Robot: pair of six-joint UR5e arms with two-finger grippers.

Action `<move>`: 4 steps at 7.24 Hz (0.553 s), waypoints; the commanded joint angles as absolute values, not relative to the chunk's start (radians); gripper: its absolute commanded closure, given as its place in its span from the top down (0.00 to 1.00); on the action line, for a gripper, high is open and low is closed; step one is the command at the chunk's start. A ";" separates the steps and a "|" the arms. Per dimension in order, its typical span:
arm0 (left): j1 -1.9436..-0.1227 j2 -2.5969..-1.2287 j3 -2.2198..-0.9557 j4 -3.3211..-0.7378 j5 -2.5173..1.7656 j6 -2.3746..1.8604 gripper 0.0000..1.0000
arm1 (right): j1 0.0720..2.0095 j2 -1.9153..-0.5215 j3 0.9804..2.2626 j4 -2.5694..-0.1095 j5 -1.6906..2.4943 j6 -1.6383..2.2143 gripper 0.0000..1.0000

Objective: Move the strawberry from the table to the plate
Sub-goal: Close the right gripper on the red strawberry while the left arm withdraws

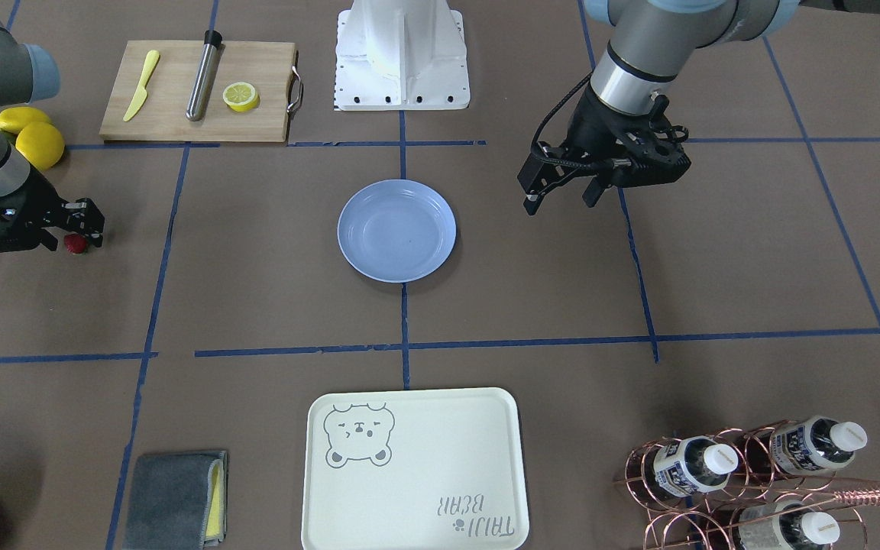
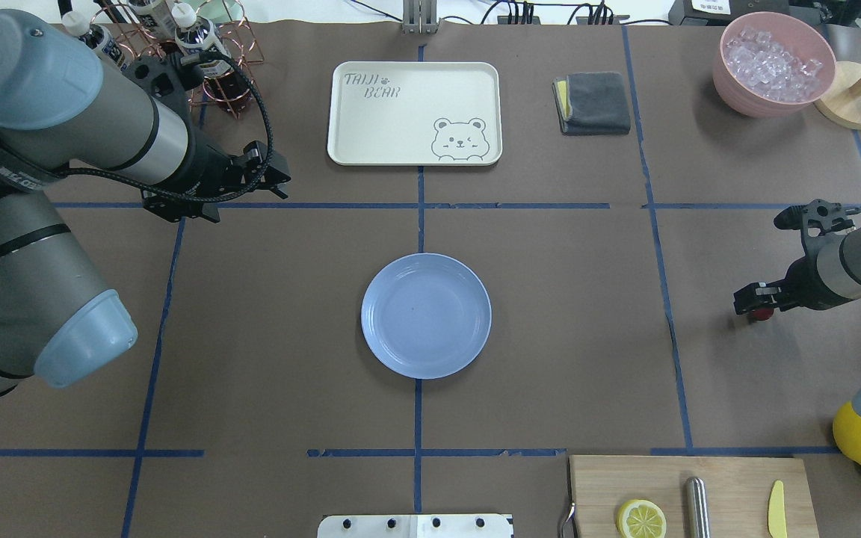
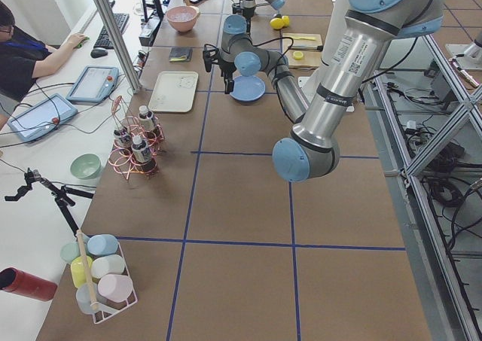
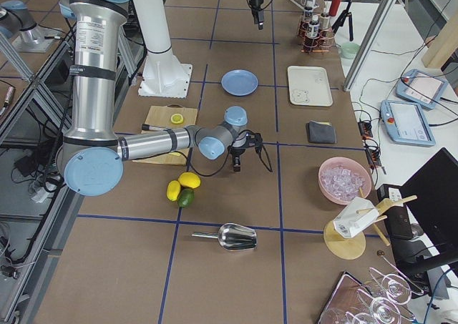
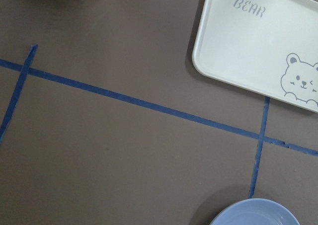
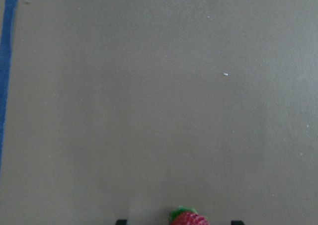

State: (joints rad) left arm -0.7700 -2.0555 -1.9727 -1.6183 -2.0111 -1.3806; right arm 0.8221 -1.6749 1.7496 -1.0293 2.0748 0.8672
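I will grip the strawberry by its red body with my right gripper next. The gripper can then move the strawberry to the plate.
The strawberry (image 1: 76, 244) lies on the brown table (image 1: 272, 305) at the robot's far right, small and dark red with a green top. My right gripper (image 1: 73, 237) is down over it, open, one finger on either side. In the right wrist view the strawberry (image 6: 188, 218) sits at the bottom edge, and the two fingertips (image 6: 121, 221) stand well apart from it. The light-blue plate (image 1: 396, 229) rests empty in the table's middle. My left gripper (image 1: 560, 202) hangs open above the table, off to the plate's side, holding nothing.
Lemons (image 1: 31, 137) lie just behind the right arm. A cutting board (image 1: 257, 114) carries a yellow knife, a metal rod and a lemon half. A cream bear-print tray (image 1: 409, 466), a grey cloth (image 1: 176, 496) and a copper bottle rack (image 1: 738, 473) sit across the table.
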 commanded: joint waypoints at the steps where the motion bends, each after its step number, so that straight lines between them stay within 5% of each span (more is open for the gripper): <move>1: -0.770 -2.056 -1.971 -1.618 -2.011 -1.381 1.00 | 0.824 -1.680 1.750 -1.029 2.079 0.862 0.19; 2: -0.770 -2.056 -1.973 -1.618 -2.011 -1.381 1.00 | 0.824 -1.683 1.755 -1.029 2.082 0.861 0.00; 4: -0.772 -2.059 -1.973 -1.618 -2.011 -1.381 1.00 | 0.845 -1.686 1.807 -1.031 2.097 0.862 0.00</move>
